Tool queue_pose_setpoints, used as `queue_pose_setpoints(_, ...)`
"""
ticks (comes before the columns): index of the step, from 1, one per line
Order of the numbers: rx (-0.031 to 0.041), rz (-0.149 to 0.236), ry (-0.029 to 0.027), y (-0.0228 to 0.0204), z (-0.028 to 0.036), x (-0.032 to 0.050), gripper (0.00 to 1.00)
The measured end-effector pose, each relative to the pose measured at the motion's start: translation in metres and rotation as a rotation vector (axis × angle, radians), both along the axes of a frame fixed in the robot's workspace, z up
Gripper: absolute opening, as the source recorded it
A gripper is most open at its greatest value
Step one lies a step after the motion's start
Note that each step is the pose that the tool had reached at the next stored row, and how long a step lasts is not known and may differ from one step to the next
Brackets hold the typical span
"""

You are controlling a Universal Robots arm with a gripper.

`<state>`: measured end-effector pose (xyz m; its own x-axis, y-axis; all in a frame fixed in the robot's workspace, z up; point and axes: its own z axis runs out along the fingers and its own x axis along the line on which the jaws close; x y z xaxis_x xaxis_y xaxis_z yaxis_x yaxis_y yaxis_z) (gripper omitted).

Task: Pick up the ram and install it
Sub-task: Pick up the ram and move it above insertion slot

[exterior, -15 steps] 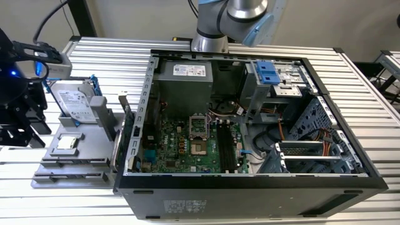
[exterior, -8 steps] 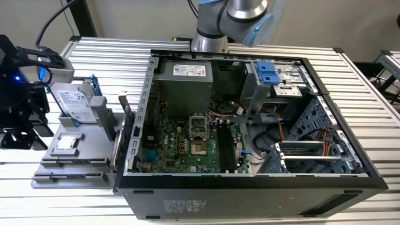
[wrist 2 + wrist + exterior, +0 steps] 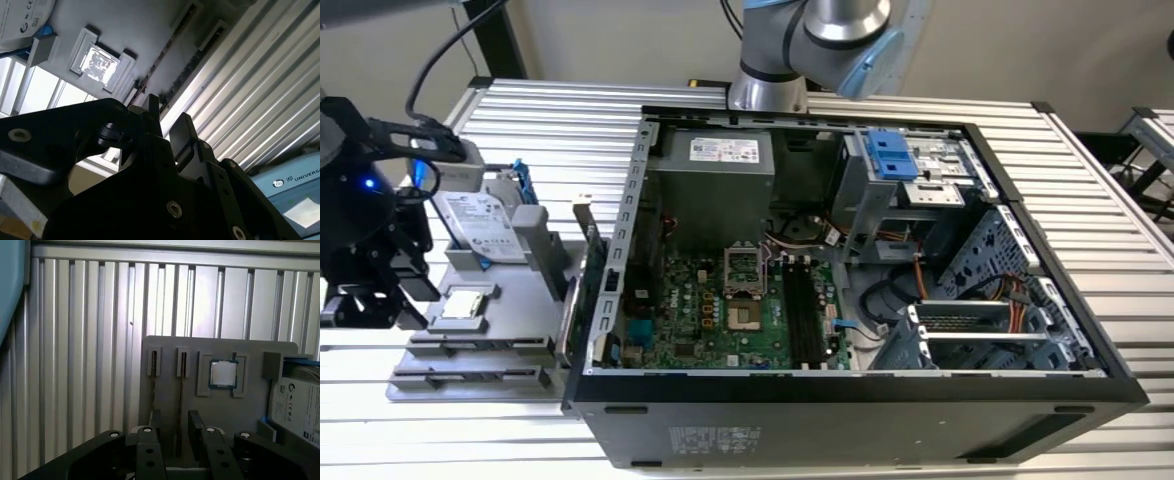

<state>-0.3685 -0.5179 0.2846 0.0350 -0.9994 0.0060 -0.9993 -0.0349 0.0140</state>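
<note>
My gripper grips the ram by the middle of its upper edge [image 3: 470, 374] next, since the holder's posts hold the ram at both ends.
The ram [image 3: 179, 390] is a thin dark stick standing on edge in a slot of the grey holder [image 3: 250, 352]. It appears in the second wrist view as a dark dotted line [image 3: 192, 62]. A second such stick [image 3: 153, 371] stands in the slot beside it. My gripper [image 3: 176, 427] is open just above the holder, one black finger on each side of the ram with a gap to each. In the exterior view the gripper [image 3: 374, 300] hangs over the holder [image 3: 520, 300] at the far left.
On the same holder sit a square silver processor chip [image 3: 223, 373] and a hard drive in a blue frame [image 3: 300, 405]. An open computer case [image 3: 854, 385] with its motherboard [image 3: 720, 300] lies to the exterior view's right. All stands on a ribbed metal table [image 3: 75, 365].
</note>
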Motion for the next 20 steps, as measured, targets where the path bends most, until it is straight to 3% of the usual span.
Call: queue_pose_setpoints(20,-0.0053,-0.001,0.0037,-0.0018,-0.0307,0.0000,1.00)
